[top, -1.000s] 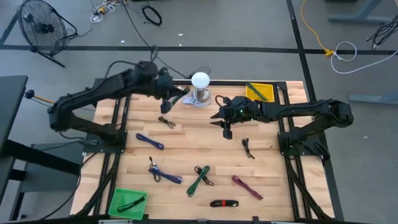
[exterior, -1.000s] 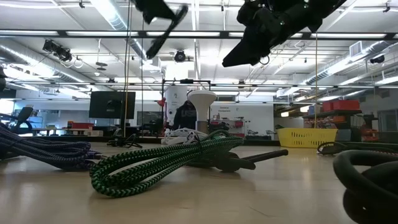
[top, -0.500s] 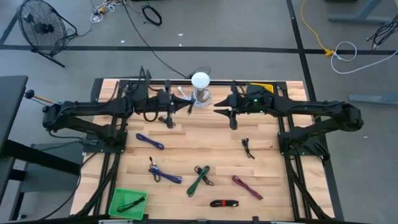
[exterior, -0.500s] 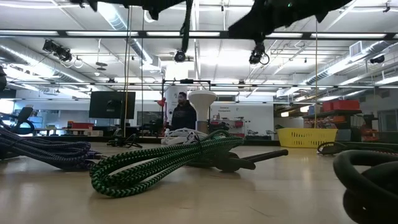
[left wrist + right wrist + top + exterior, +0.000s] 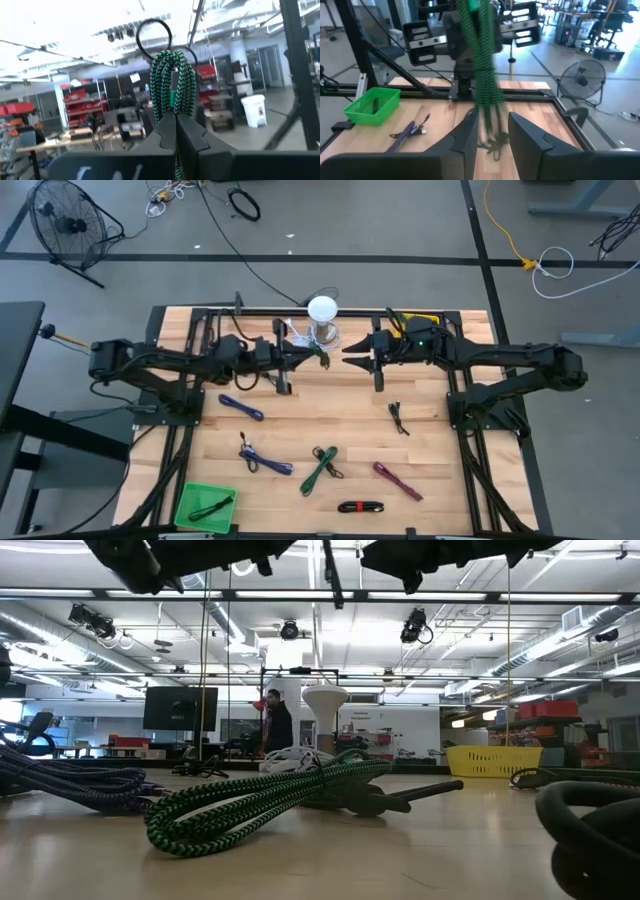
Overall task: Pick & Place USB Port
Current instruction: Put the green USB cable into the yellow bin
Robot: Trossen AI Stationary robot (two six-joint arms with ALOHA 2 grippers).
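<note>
The green-and-black cable bundle needs to go in the yellow tray, so my right gripper should next grab it by its narrow part below the bundle's loops.
A green-and-black braided USB cable bundle (image 5: pixel 323 360) is up in the air over the table's far middle, held by my shut left gripper (image 5: pixel 312 356), which reaches in from the left. In the left wrist view the bundle (image 5: pixel 172 82) stands above the fingertips (image 5: pixel 175 116). My right gripper (image 5: pixel 348 360) faces it from the right, open. The bundle (image 5: pixel 481 55) hangs just ahead of the gap between its fingers (image 5: pixel 492 120), with no touch visible. Several other coiled cables lie on the wooden table (image 5: pixel 300 420). My left gripper pinches the coiled bundle between its two fingers, at a spot high on the coil (image 5: pixel 174 107). The fingers come from the table's left, about level and tipped slightly up. The bundle is lifted clear of the table, roughly upright, and its thin loose ends (image 5: pixel 494 132) dangle below.
A white lamp-like stand (image 5: pixel 322 312) is just beyond both grippers. A yellow tray (image 5: pixel 425 325) sits at the far right, and a green bin (image 5: pixel 205 505) holding a black cable at the near left. A green cable (image 5: pixel 260 800), blue, maroon and black ones lie across the near half.
My left gripper has moved toward the table's middle with the green bundle. It has tipped from pointing down to about level. My right gripper has risen, ending opposite the bundle. A person in the room behind has walked leftward.
</note>
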